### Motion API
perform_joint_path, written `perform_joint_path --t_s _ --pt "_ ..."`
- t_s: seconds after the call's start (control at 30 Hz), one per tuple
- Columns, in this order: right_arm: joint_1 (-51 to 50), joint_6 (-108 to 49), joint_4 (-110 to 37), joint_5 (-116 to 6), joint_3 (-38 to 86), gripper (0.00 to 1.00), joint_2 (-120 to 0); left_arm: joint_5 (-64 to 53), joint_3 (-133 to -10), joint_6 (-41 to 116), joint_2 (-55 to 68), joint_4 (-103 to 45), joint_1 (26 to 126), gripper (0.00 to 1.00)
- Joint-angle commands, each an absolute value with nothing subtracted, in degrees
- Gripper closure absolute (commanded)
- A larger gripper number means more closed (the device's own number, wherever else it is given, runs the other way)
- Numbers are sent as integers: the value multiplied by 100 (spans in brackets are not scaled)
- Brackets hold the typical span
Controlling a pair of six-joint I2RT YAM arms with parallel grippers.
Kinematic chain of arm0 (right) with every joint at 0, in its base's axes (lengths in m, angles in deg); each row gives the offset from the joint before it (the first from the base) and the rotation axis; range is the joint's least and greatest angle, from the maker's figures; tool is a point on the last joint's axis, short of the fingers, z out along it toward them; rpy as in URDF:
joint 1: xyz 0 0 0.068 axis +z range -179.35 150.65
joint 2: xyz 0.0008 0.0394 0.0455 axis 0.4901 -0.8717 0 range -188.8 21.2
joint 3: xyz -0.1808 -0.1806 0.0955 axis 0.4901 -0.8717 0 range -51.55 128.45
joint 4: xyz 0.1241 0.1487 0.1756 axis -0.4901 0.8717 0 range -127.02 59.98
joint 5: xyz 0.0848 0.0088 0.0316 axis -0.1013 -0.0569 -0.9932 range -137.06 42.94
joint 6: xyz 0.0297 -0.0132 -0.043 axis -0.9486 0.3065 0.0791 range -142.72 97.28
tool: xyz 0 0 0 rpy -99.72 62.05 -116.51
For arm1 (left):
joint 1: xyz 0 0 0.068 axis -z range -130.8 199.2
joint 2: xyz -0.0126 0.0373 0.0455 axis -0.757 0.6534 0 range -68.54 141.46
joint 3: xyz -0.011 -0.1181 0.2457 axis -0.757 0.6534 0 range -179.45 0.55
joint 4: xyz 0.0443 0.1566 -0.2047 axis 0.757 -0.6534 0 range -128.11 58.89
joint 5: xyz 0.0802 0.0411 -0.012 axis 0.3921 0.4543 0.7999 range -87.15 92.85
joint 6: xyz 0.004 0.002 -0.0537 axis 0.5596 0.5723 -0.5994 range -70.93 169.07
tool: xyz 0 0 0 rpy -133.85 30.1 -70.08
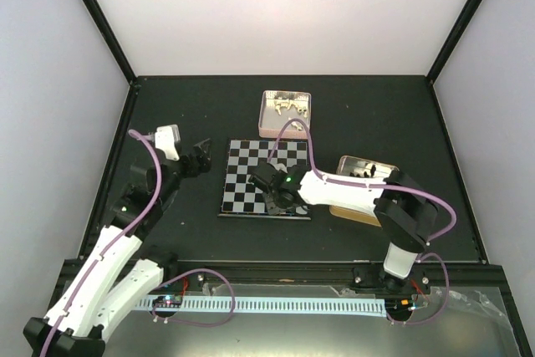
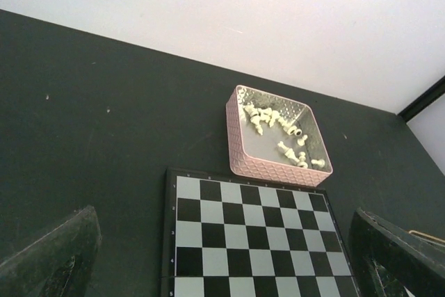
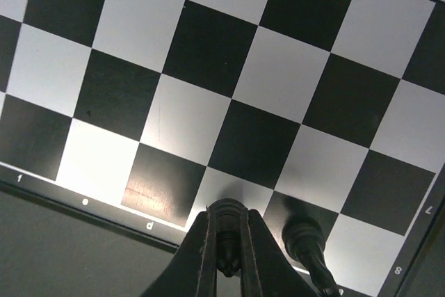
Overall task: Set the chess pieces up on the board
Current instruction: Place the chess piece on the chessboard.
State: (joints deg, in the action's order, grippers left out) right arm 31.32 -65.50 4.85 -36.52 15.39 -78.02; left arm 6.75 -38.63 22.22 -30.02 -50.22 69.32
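Note:
I should let go of the black piece with my right gripper, since the piece's base sits centred over the pale square, upright and clear of its neighbour.
The board (image 1: 251, 181) lies flat in the middle of the table, also seen as black and pale checks (image 2: 250, 234) (image 3: 208, 74). My right gripper (image 3: 228, 231) is shut on a black chess piece (image 3: 228, 222), held just above a pale square at the board's near edge. Another black piece (image 3: 306, 238) stands on the dark square right beside it. In the top view the right gripper (image 1: 276, 194) hovers over the board's near right part. My left gripper (image 1: 199, 159) stands open left of the board with nothing between its fingers (image 2: 49, 255).
A pink tin (image 2: 240, 145) with several cream-white pieces (image 2: 278, 130) sits just beyond the board's far edge (image 1: 266, 123). A second tin (image 1: 351, 163) stands right of the board, partly behind the right arm. Table borders run along the back and sides.

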Motion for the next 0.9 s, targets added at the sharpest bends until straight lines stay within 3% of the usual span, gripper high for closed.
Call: perform_joint_path --t_s 0.0,0.3,0.67,0.87 --pt "3155 -6631 734 -3448 1826 99 -7993 772 -3972 2115 -3139 -5061 6796 1" --pt "3156 -6612 703 -3642 1771 98 -8163 591 -3891 2095 -3171 -5025 6658 1" --pt "3155 -6606 602 -3635 1833 71 -8002 500 -3882 2099 -3111 -5046 6610 1" --pt "3156 -6706 642 -3437 1803 69 -7754 485 -3900 2099 -3057 -5048 6590 1"
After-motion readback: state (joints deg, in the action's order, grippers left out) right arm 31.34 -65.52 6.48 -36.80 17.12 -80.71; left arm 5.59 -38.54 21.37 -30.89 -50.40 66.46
